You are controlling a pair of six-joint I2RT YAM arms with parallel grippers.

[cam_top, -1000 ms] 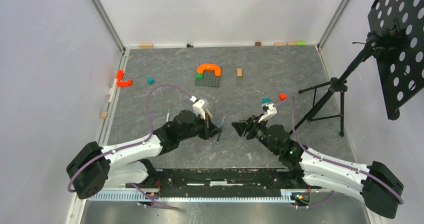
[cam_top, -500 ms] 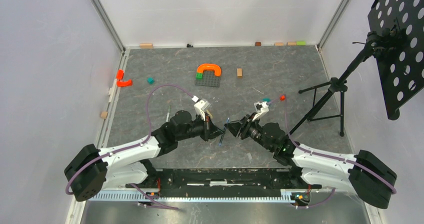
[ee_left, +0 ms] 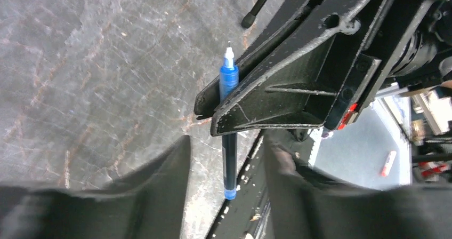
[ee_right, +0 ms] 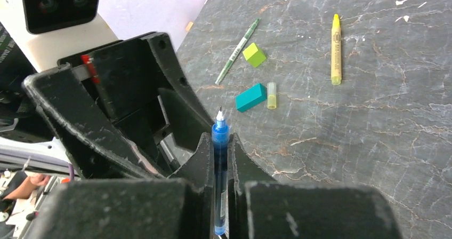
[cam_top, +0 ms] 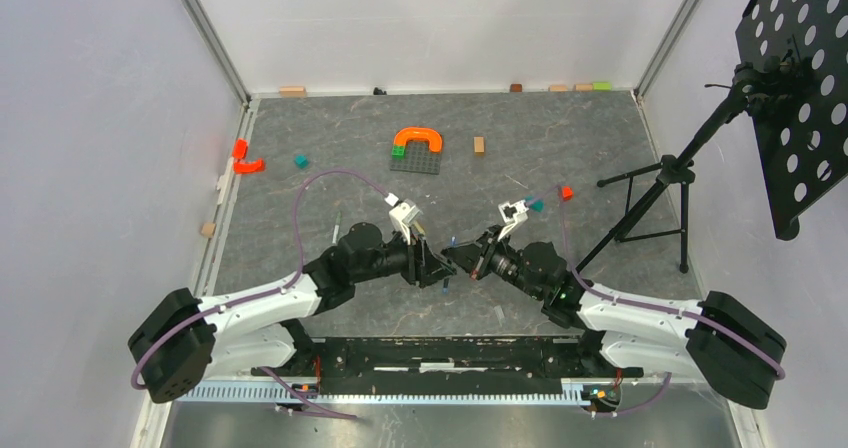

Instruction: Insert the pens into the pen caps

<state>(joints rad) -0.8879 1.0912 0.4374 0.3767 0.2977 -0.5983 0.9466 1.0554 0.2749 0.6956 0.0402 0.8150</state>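
My left gripper should grab the blue pen by its lower end (cam_top: 446,284) (ee_left: 229,175) next. This leaves the pen's tip free to go into the pen's cap.
A blue pen (ee_right: 220,135), uncapped with its tip up, stands upright between the fingers of my right gripper (ee_right: 220,161), which is shut on its barrel. In the left wrist view the same blue pen (ee_left: 228,84) hangs from the right gripper's black fingers (ee_left: 266,103). My left gripper (ee_left: 226,148) is open, its fingers on either side of the pen's lower end and apart from it. Both grippers meet at mid-table, left gripper (cam_top: 436,267) and right gripper (cam_top: 455,255). On the table lie a green pen (ee_right: 237,51), a yellow pen (ee_right: 336,49) and a small pale yellow cap (ee_right: 272,95).
A teal block (ee_right: 250,97) and a lime block (ee_right: 254,54) lie beside the green pen. Farther back are a grey baseplate (cam_top: 415,160) with an orange arch (cam_top: 419,135), an orange piece (cam_top: 246,163) and a tripod (cam_top: 660,183) at right. White walls enclose the table.
My right gripper moved left to the blue pen and shut on it. My left gripper, which was shut on the pen, has opened and let go.
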